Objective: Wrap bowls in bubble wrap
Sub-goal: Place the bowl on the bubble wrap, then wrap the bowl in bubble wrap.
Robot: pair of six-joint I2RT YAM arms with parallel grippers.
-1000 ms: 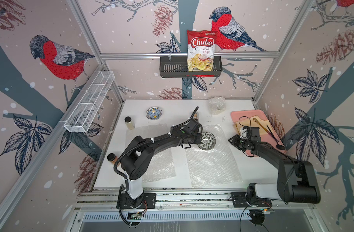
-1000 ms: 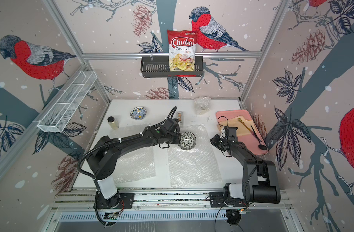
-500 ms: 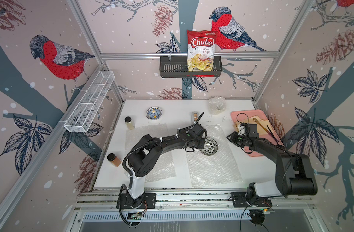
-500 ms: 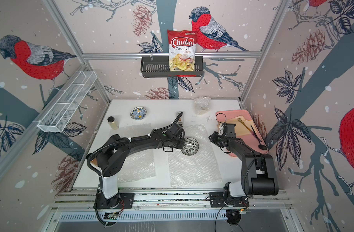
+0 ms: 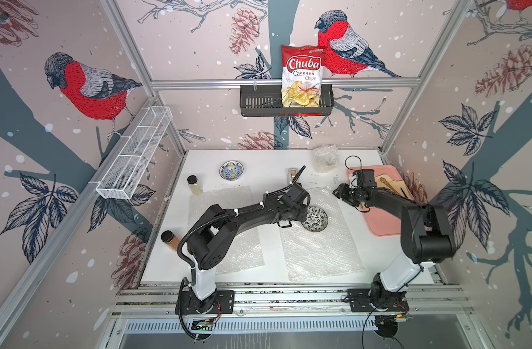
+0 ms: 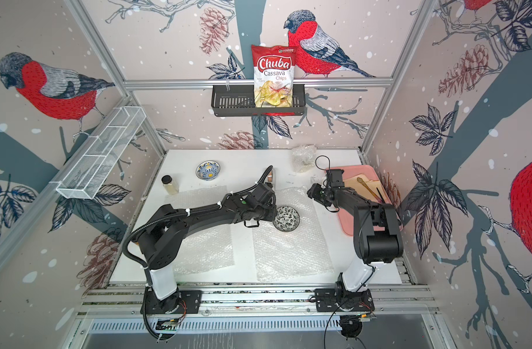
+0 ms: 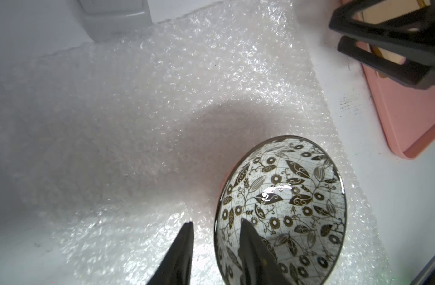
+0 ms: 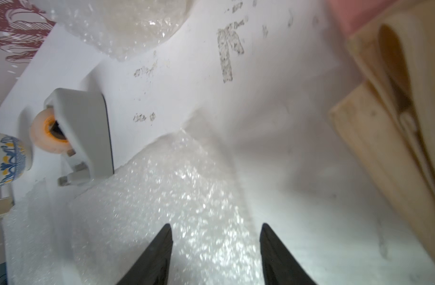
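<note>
I need to fold the bubble wrap sheet over the bowl next, so I need to grab the sheet with my right gripper by its far corner nearest the pink tray.
The black-and-white bowl (image 5: 314, 219) (image 6: 286, 218) (image 7: 285, 209) rests on the far part of the right bubble wrap sheet (image 5: 319, 250) (image 6: 289, 250). My left gripper (image 7: 216, 222) straddles its rim, open, one finger inside the bowl and one outside. My right gripper (image 8: 215, 225) (image 5: 338, 192) hovers open over that sheet's far right corner, holding nothing. A second bubble wrap sheet (image 5: 216, 199) lies flat under the left arm. The blue-and-yellow bowl (image 5: 231, 170) (image 6: 208, 170) sits bare at the back left. A crumpled bubble wrap bundle (image 5: 325, 157) sits at the back.
A pink tray (image 5: 382, 223) with tan paper and utensils lies at the right, under the right arm. A tape dispenser (image 5: 292, 173) stands just beyond the right sheet. A glass jar (image 5: 193, 184) stands at the left, a brown-filled jar (image 5: 169, 240) at the left edge.
The left jaws have parted from the bowl's rim, and the bowl has shifted slightly forward on the sheet. The right gripper has opened wider and moved back and left to the sheet's corner.
</note>
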